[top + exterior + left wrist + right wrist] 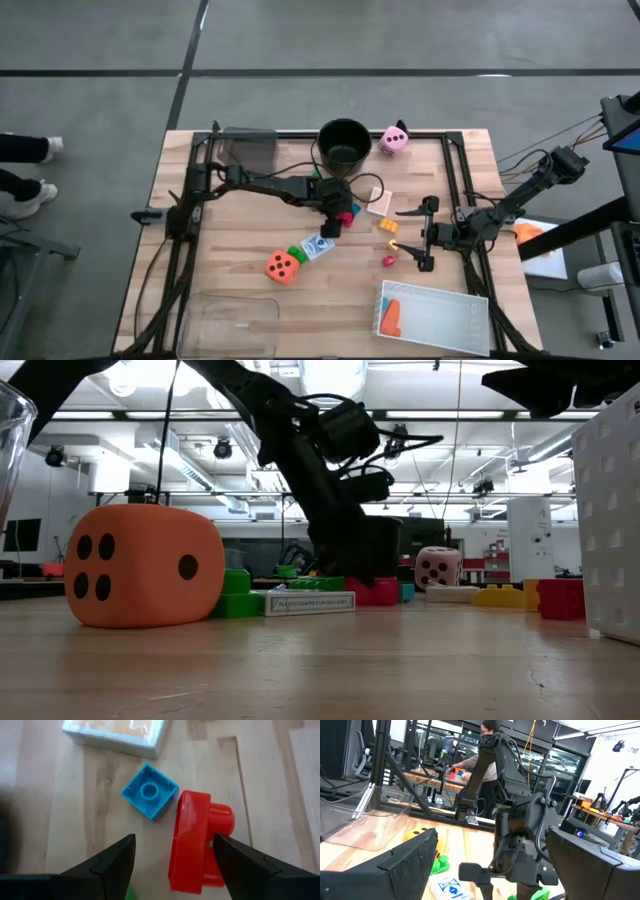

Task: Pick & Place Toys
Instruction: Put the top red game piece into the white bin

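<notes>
The left gripper will next grab the red brick by its rectangular body [346, 218], to put the toys away in the white tray [433, 318].
My left gripper [341, 212] is open at the table's middle, pointing down. In the left wrist view [174, 840] a red brick [195, 845] lies on its side on the wood between the fingers, next to a blue brick [150, 797]. My right gripper [424, 240] is open and empty above the table at right of centre [491, 835], close to a yellow brick [392, 245], an orange brick [388, 226] and a small red brick [389, 261]. An orange die [283, 266], a green brick [297, 254] and a card pack [320, 246] lie nearer the front. My left gripper has one finger [235, 865] right beside the red brick's stud [222, 817], and the other finger stands apart from the brick. Whether that finger touches the brick, I cannot tell. The brick rests on the table.
A black bucket [344, 143] and a pink die [394, 139] stand at the far edge, with a card [380, 205] nearer in. A white tray [440, 300] with an orange thing in it stands at the near right. Clear trays stand at the near left [232, 322] and far left [250, 147].
</notes>
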Controlling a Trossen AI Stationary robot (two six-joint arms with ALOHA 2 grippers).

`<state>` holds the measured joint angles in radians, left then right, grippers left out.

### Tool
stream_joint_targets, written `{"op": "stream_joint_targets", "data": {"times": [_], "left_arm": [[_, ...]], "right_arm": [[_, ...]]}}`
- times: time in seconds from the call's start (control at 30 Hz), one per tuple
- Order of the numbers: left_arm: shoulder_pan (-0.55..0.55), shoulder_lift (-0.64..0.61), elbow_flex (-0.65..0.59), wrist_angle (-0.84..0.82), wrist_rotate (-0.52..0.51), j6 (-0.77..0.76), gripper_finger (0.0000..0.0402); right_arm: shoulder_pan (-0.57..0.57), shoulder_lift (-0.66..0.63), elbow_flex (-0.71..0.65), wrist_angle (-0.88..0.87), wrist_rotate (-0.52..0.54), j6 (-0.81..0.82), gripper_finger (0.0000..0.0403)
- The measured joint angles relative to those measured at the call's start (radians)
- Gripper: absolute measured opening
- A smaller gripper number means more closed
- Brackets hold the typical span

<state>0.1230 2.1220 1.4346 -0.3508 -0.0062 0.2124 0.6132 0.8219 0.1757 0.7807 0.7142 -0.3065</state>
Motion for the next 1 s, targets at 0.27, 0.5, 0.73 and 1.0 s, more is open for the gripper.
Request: {"op": "stream_joint_targets", "data": {"times": [0.27,0.5,0.73,1.0], "left_arm": [[-0.013,-0.010,0.003,-0.048,0.015,0.027,0.0271],[-0.019,-0.002,0.003,-0.071,0.035,0.026,0.0268],[-0.036,-0.002,0.004,-0.077,0.032,0.027,0.0197],[-0.040,-0.004,0.004,-0.080,0.035,0.023,0.0061]], "right_arm": [[0.000,0.000,0.000,-0.006,0.000,0.000,0.0362],[0.000,0.000,0.000,-0.007,0.000,0.004,0.0362],[0.000,0.000,0.000,-0.007,0.000,0.004,0.0362],[0.000,0.000,0.000,-0.013,0.000,0.012,0.0362]]}}
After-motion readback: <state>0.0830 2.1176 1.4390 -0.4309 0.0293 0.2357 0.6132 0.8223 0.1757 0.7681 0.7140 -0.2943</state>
